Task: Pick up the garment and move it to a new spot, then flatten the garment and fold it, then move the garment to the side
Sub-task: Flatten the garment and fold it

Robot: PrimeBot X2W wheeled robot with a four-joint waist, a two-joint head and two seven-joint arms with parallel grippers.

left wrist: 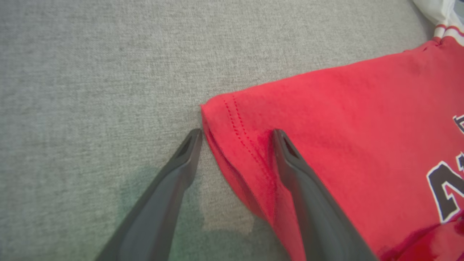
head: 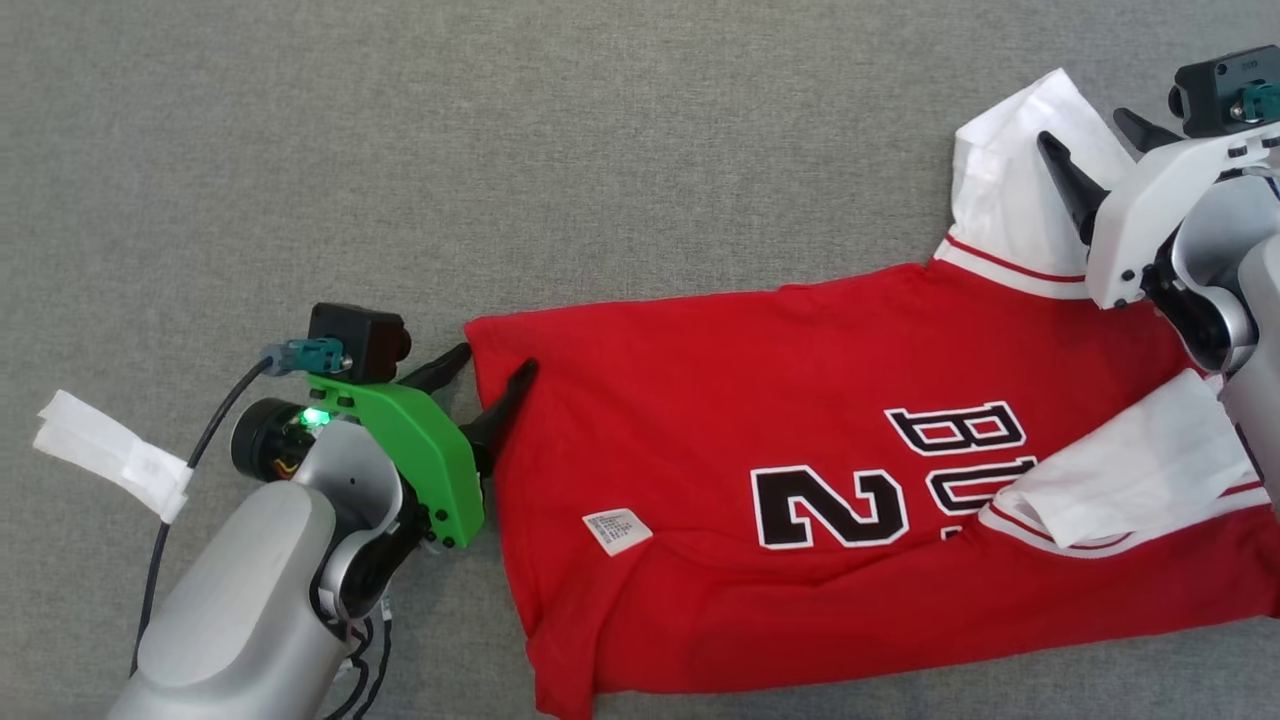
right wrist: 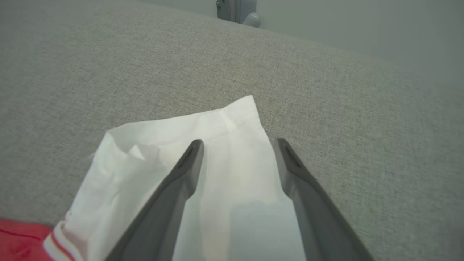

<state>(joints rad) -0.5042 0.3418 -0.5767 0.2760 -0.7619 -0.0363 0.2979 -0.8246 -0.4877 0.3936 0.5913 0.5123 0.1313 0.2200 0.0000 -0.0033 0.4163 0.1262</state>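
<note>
The red jersey should next be pinched with my left gripper by its stitched hem corner. Then I can fold the jersey's edge over the small white label.
The garment is a red jersey with white sleeves and black-and-white lettering, lying on the grey surface and folded lengthwise. My left gripper stands open at the jersey's hem corner, one finger on the red cloth and the other on the grey surface beside it. My right gripper is open above the far white sleeve, its fingers spread over the sleeve with nothing pinched. A second white sleeve lies folded across the red body near the lettering.
A white paper tag hangs on my left arm's cable at the far left. A small white label lies on the red cloth. Grey fabric surface stretches wide to the far side and left; a grey fixture stands beyond its far edge.
</note>
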